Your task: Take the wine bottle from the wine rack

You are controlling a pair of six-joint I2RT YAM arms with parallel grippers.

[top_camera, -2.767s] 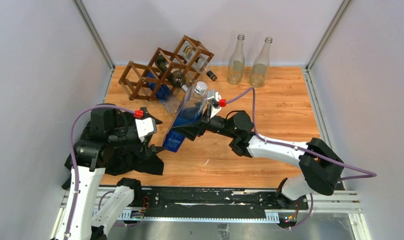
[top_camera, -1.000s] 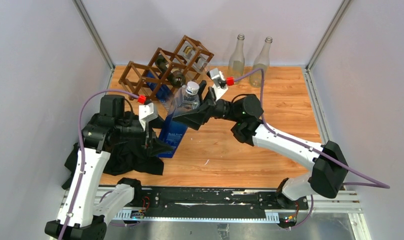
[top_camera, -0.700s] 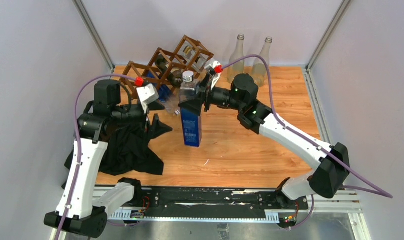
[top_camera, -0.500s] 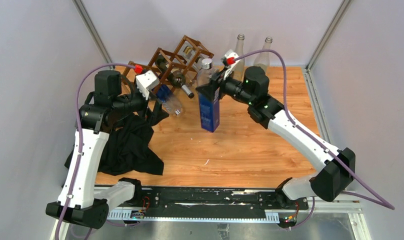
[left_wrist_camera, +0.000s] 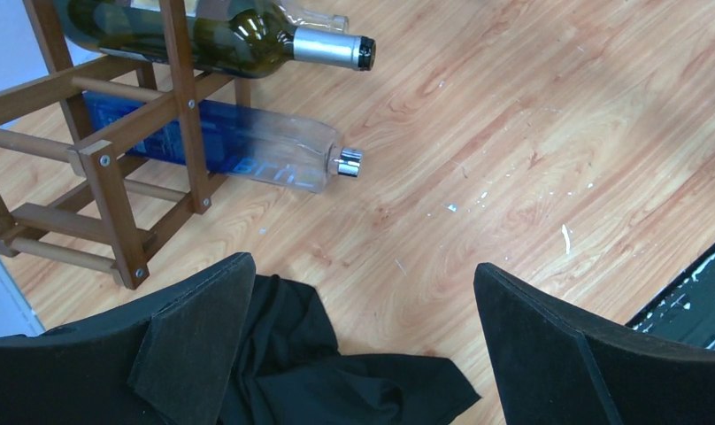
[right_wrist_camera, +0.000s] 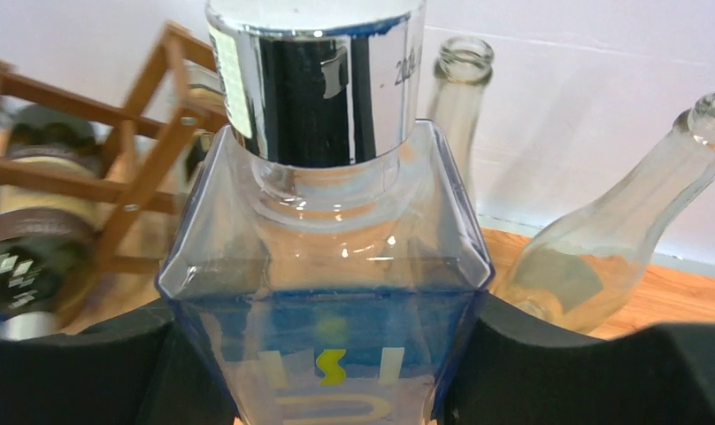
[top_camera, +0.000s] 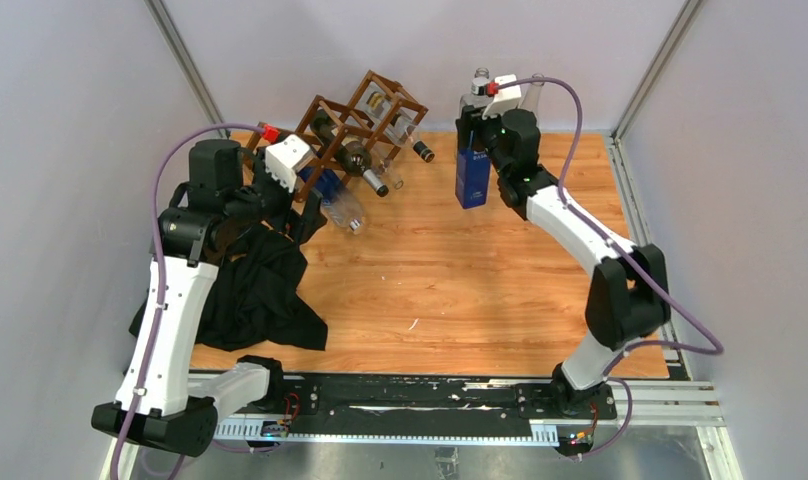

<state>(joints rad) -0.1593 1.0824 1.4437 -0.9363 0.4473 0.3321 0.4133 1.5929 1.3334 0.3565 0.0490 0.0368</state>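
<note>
My right gripper should keep hold of the square blue bottle and move it about 7 cm down and about 7 cm outward until its bottom is on the wood. It's too early to let go: still above the wood, the bottle would drop and topple.
The dark brown lattice wine rack (top_camera: 325, 130) stands at the back left and still holds a dark green bottle (top_camera: 356, 160), a blue-and-clear bottle (top_camera: 336, 202) in a low cell, and another bottle (top_camera: 398, 122) higher up. My right gripper (top_camera: 477, 140) is shut on a square blue bottle (top_camera: 472, 178) with a silver cap and holds it upright right of the rack, near the back. In the right wrist view the fingers (right_wrist_camera: 88, 363) clamp the bottle (right_wrist_camera: 327, 292) at its shoulders. My left gripper (top_camera: 302, 215) is open and empty, in front of the rack, over a black cloth.
Two empty clear glass bottles (right_wrist_camera: 460, 97) (right_wrist_camera: 619, 230) stand against the back wall just behind the held bottle. A black cloth (top_camera: 255, 290) lies at the left front. In the left wrist view the rack (left_wrist_camera: 115, 168) is close ahead with the green bottle (left_wrist_camera: 221, 40) sticking out.
My right gripper has carried the blue bottle from in front of the rack to the right and back, turning it upright. My left gripper drew back from the bottle's base toward the rack.
</note>
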